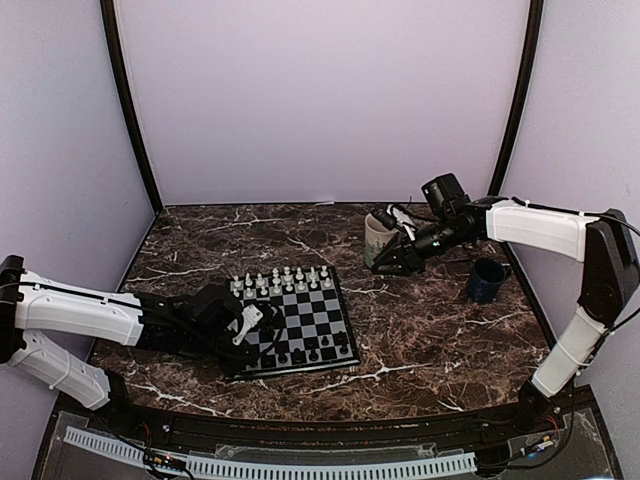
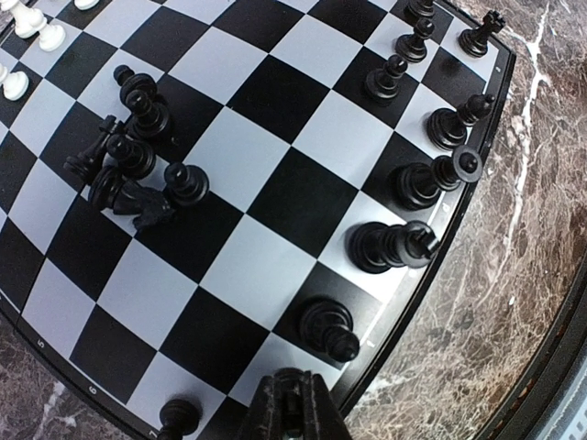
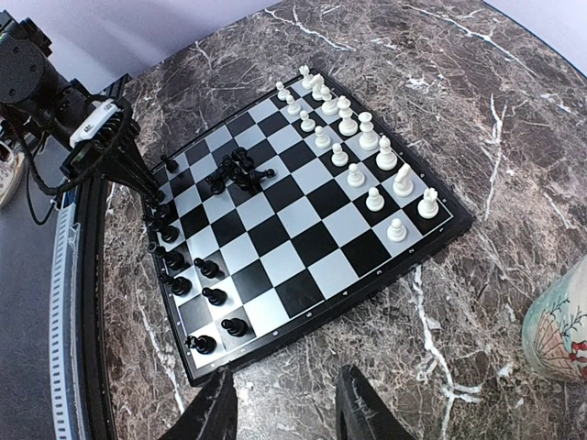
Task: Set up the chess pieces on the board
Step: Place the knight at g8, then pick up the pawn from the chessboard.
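The small dark piece is low over its flat white square, beside the black piece, so the left gripper is ready to release and needs to open.
The board [image 1: 310,318] lies mid-table. White pieces [image 1: 285,279] stand in two rows along its far edge. Black pieces [image 2: 413,183] stand along the near edge, and a small heap of black pieces [image 2: 138,170] lies toppled mid-board. My left gripper [image 2: 292,396] hovers low over the black back row, its fingers closed round a small dark piece I can barely see. My right gripper [image 3: 292,408] is open and empty over bare marble beside the board's right edge [image 3: 404,252]. It shows in the top view [image 1: 390,264] next to a patterned mug.
A cream patterned mug [image 1: 380,238] stands right of the board, close to my right gripper; it also shows in the right wrist view [image 3: 559,330]. A dark blue mug [image 1: 487,280] stands further right. Dark marble tabletop [image 1: 450,340] surrounds the board.
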### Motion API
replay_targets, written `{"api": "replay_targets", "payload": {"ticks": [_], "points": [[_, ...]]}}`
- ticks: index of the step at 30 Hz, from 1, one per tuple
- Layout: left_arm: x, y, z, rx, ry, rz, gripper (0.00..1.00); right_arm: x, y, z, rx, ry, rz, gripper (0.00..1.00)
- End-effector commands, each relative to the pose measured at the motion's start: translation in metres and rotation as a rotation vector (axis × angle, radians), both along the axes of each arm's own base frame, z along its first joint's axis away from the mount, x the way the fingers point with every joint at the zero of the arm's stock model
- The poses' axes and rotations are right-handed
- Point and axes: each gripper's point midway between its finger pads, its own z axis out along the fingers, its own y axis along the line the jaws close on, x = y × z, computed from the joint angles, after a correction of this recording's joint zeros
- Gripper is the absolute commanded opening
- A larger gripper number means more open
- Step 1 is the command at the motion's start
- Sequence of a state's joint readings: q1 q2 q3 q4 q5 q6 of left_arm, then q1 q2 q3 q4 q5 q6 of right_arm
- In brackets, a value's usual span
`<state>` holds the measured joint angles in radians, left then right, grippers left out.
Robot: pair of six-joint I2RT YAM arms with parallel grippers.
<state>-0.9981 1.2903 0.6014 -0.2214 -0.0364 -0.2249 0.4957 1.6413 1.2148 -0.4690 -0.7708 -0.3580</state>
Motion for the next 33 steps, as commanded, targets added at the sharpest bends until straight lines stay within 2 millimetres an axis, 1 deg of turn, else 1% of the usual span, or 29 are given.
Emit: {"api": "replay_targets", "payload": {"ticks": [1,5,8,12,16,19,22,25,28,33], "points": [[-0.002,-0.003,-0.002,-0.004,0.017,-0.003,0.05,0.0,0.003,0.01,0.026,-0.023,0.017,0.38],[-0.003,-0.002,-0.004,0.004,0.025,0.006,0.09,0.0,0.003,0.01,0.026,-0.024,0.018,0.38],[-0.003,0.001,-0.004,0.019,0.028,0.011,0.19,0.0,0.003,0.009,0.027,-0.023,0.019,0.38],[-0.003,0.002,0.003,0.017,0.022,0.012,0.27,0.0,0.004,0.009,0.027,-0.02,0.022,0.38],[0.0,0.005,0.022,-0.012,-0.008,0.038,0.34,-0.001,0.004,0.011,0.028,-0.023,0.023,0.38],[0.006,0.006,0.044,-0.038,-0.053,0.057,0.38,0.0,0.003,0.011,0.028,-0.028,0.023,0.38],[0.019,0.001,0.07,-0.08,-0.124,0.084,0.39,0.0,0.004,0.01,0.029,-0.021,0.024,0.38],[0.037,-0.004,0.081,-0.078,-0.13,0.135,0.38,0.002,0.005,0.009,0.025,-0.015,0.023,0.38],[0.054,-0.009,0.077,-0.055,-0.048,0.185,0.35,0.002,0.005,0.01,0.023,-0.017,0.022,0.38],[0.07,-0.023,0.058,0.01,0.065,0.2,0.31,0.004,0.003,0.012,0.015,-0.039,0.012,0.38]]}}
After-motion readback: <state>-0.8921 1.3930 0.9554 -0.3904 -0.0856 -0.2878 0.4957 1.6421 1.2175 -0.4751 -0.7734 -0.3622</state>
